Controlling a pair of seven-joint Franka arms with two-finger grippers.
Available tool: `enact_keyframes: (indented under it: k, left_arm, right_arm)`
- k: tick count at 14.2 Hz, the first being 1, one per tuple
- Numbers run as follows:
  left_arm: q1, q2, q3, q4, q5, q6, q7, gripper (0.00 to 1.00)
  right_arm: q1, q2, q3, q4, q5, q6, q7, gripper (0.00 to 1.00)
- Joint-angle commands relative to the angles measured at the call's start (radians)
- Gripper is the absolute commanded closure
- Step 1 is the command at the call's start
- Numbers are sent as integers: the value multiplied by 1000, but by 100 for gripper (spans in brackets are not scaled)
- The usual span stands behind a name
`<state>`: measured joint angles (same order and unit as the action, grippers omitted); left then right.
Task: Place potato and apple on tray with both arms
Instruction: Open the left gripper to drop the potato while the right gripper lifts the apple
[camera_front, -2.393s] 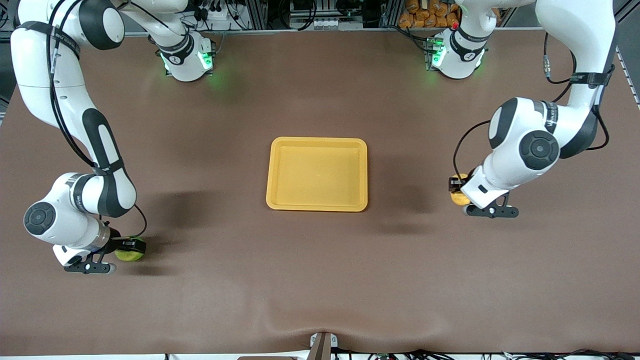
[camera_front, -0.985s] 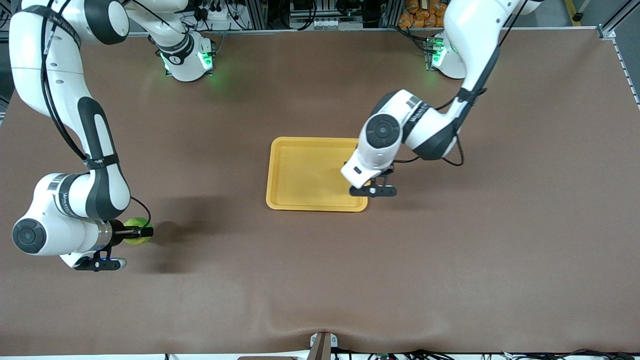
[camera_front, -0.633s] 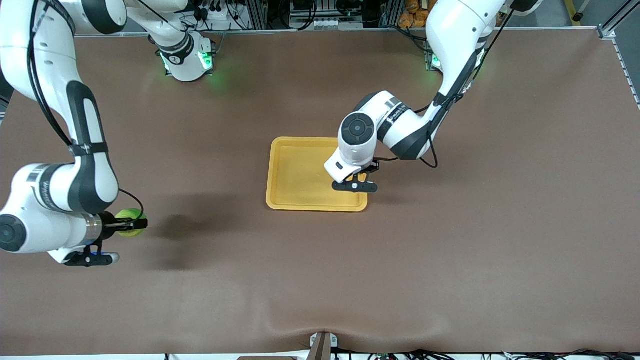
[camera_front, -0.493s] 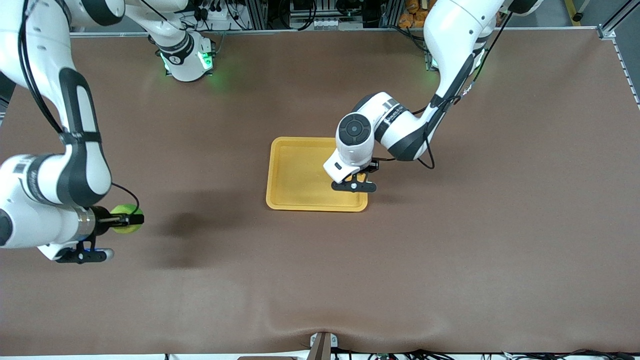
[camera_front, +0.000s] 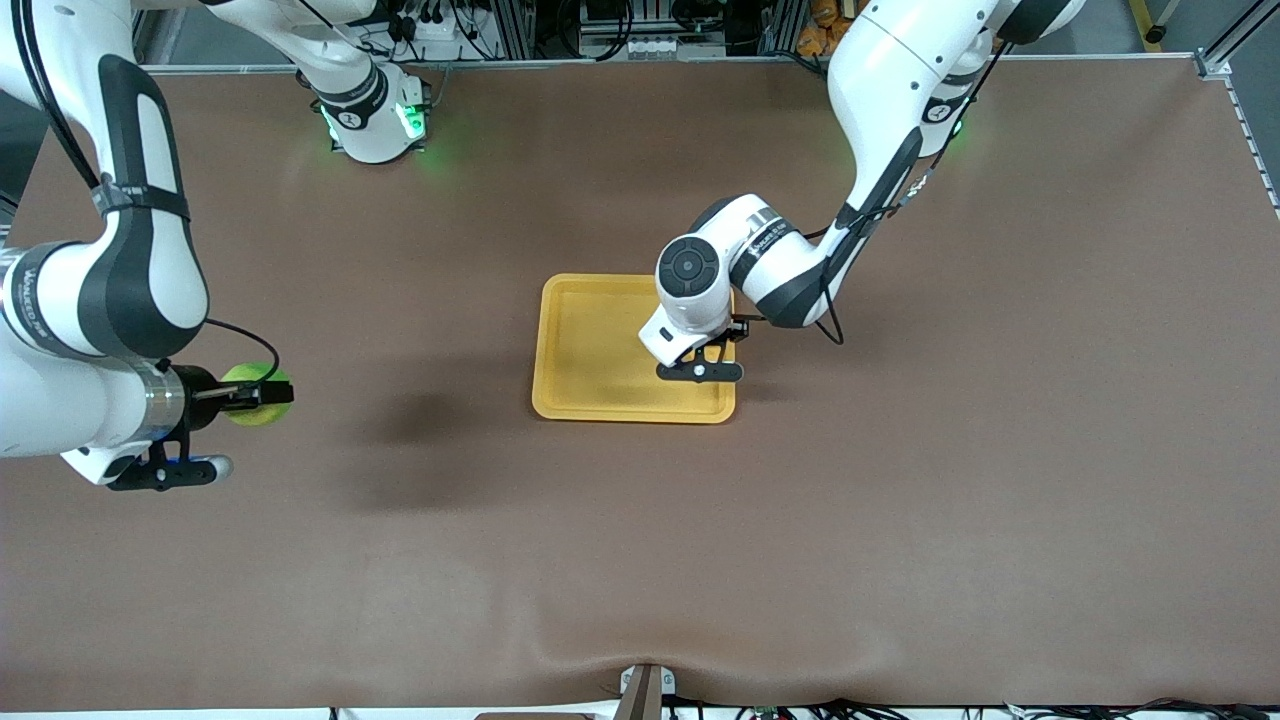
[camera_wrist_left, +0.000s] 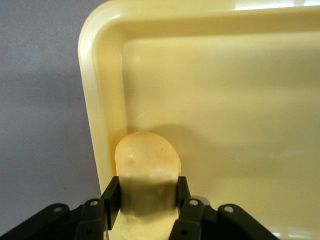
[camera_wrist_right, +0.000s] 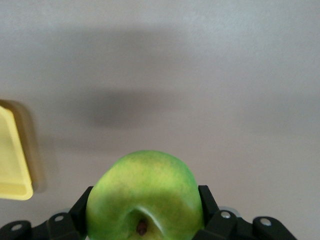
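Note:
The potato (camera_wrist_left: 147, 157) is low over the tray's bottom, inside the tray's rim, in the left wrist view, so my left gripper should open now.
The yellow-orange tray (camera_front: 590, 345) lies mid-table. My left gripper (camera_front: 720, 342) is over the tray's end toward the left arm, mostly hidden under its wrist. In the left wrist view it (camera_wrist_left: 147, 192) is shut on the potato (camera_wrist_left: 147, 157), a matte yellow lump, held just inside a corner of the tray (camera_wrist_left: 95, 100). My right gripper (camera_front: 265, 393) is shut on the green apple (camera_front: 248, 384), held above the bare table toward the right arm's end. In the right wrist view the apple (camera_wrist_right: 145, 190) fills the gripper (camera_wrist_right: 145, 205), stem dimple showing, and a tray corner (camera_wrist_right: 12, 165) is visible.
The brown table mat (camera_front: 900, 480) stretches around the tray. Both arm bases glow green along the top edge of the front view. A small bracket (camera_front: 645, 690) sits at the table edge nearest the front camera.
My left arm carried the potato from the left arm's end of the table to over the tray. My right arm lifted the apple off the table and raised it.

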<state>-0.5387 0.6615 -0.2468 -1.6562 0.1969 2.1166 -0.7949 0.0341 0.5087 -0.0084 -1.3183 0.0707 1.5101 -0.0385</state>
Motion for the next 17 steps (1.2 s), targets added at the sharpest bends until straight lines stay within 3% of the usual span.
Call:
enact_keyframes:
  k: [1,2,4,7,14,17]
  left_arm:
    - [-21,21,11,27,24,-10,-44,18]
    - [-23,20,12,27,45,-10,-44,0]
    - [-15,12,11,27,104,-10,-46,0]
    - [-3,-34,12,29,96,-21,-49,0]
    - [135,-267,1,29,19,-181,-33,0]
    - [203,-365,0,30,7,-263,26,0]
  right_arm:
    - [32,-48,1,-32,21,-33,75,100]
    - [52,-58,-1,-39,21,-37,93,100]
    - [107,-75,-2,-50,20,-34,127,100]
    - [167,-72,-2,-64,21,-25,216,100]
    - [273,-70,-1,-136,63,84,411,100]
    - [277,-65,-1,-148,124,105,419,100]
